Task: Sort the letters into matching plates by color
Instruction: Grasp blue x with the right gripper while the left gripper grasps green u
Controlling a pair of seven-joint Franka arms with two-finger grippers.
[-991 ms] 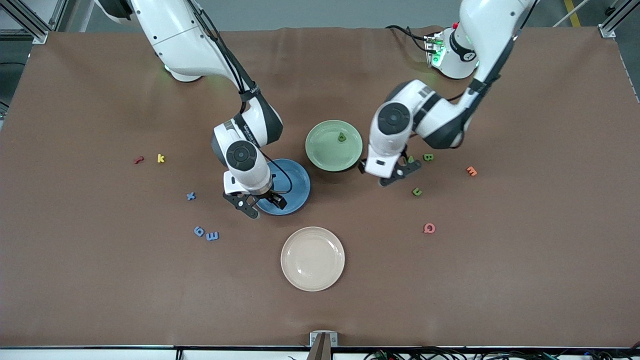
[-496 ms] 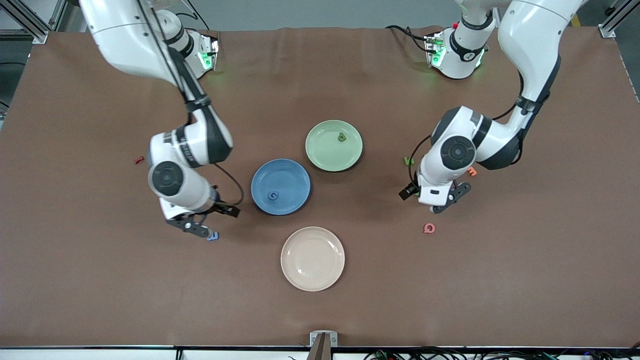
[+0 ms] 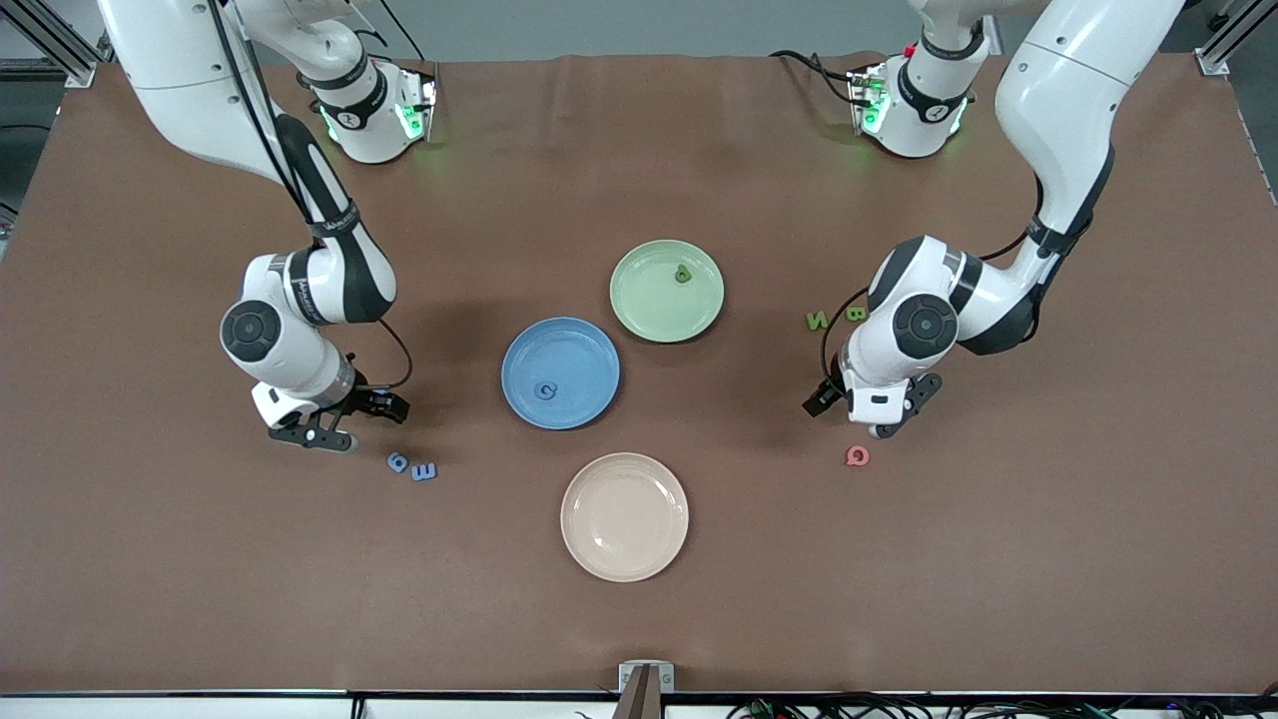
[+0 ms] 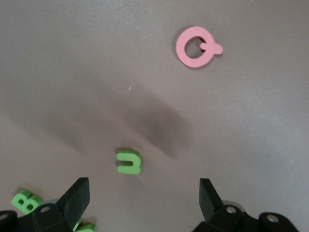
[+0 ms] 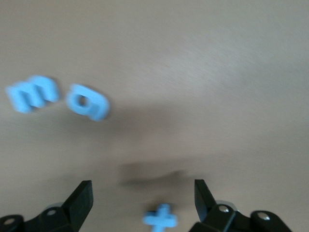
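I will next grab the blue x (image 5: 160, 218) with my right gripper by its outer ends, to sort it onto the blue plate.
The blue plate (image 3: 574, 350) holds one blue letter (image 3: 544, 390). The pale green plate (image 3: 649, 300) holds one green letter (image 3: 683, 273). My right gripper (image 3: 354, 421) hangs open over a blue x (image 5: 161, 220), which lies between its fingers (image 5: 79, 198) in the wrist view. Two more blue letters (image 3: 397, 461) (image 3: 424, 470) lie close by. My left gripper (image 3: 867, 414) is open over a green u (image 4: 129, 161), empty. A green N (image 3: 818, 320) and a green B (image 3: 856, 313) lie beside the left arm.
A cream plate (image 3: 624, 516) sits nearer the camera than the blue plate. A pink Q (image 3: 857, 456) lies on the table just by the left gripper. The brown tabletop (image 3: 639, 619) spreads wide on all sides.
Both arms swung away from the plates toward their own ends of the table. A blue letter now lies in the blue plate where the right gripper was.
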